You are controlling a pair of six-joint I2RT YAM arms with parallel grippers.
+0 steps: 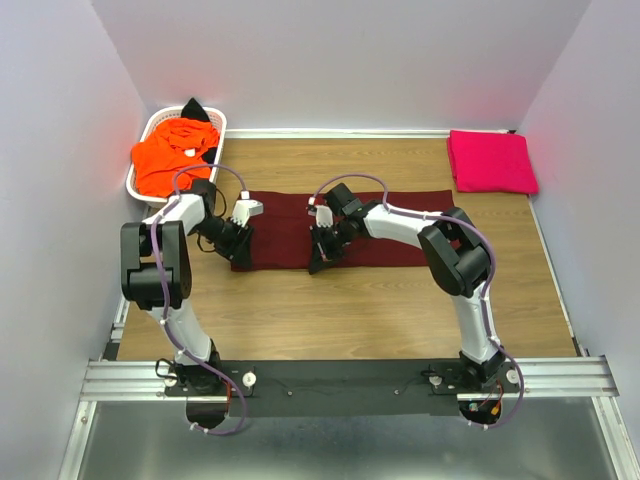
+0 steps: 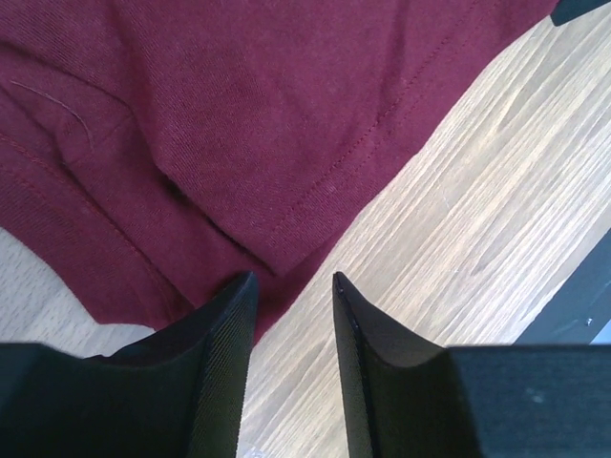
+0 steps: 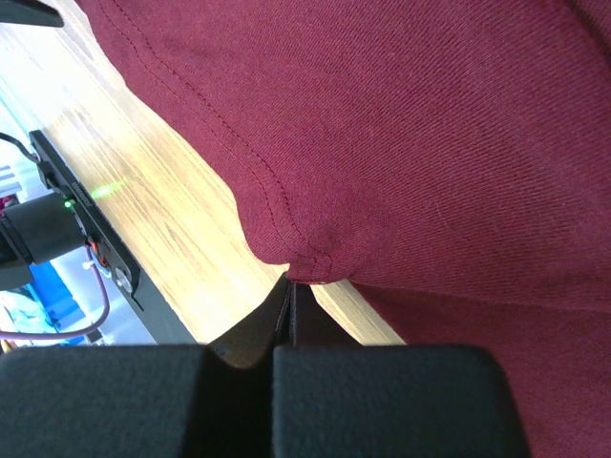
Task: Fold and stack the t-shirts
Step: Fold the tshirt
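Observation:
My left gripper closes on the corner next, since closing now would catch it. The upper layer's stitched corner (image 2: 280, 267) lies between my left gripper's open fingers.
A dark maroon t-shirt (image 1: 390, 215) lies as a long strip across the middle of the table. My left gripper (image 1: 240, 245) is at its left end. In the left wrist view the left gripper (image 2: 294, 279) stands open at the shirt's (image 2: 239, 105) near corner, one finger over cloth and the other over bare wood. My right gripper (image 1: 318, 258) is at the strip's front edge near the middle. The right wrist view shows this gripper (image 3: 291, 281) shut on the shirt's stitched hem (image 3: 315, 258), which bunches at the tips. A folded bright pink t-shirt (image 1: 490, 160) lies at the back right.
A white lattice basket (image 1: 215, 120) stands at the back left, holding an orange t-shirt (image 1: 172, 155) with a black one (image 1: 197, 108) behind it. Bare wood (image 1: 350, 310) stretches between the maroon strip and the arm bases. Walls close in the left, back and right sides.

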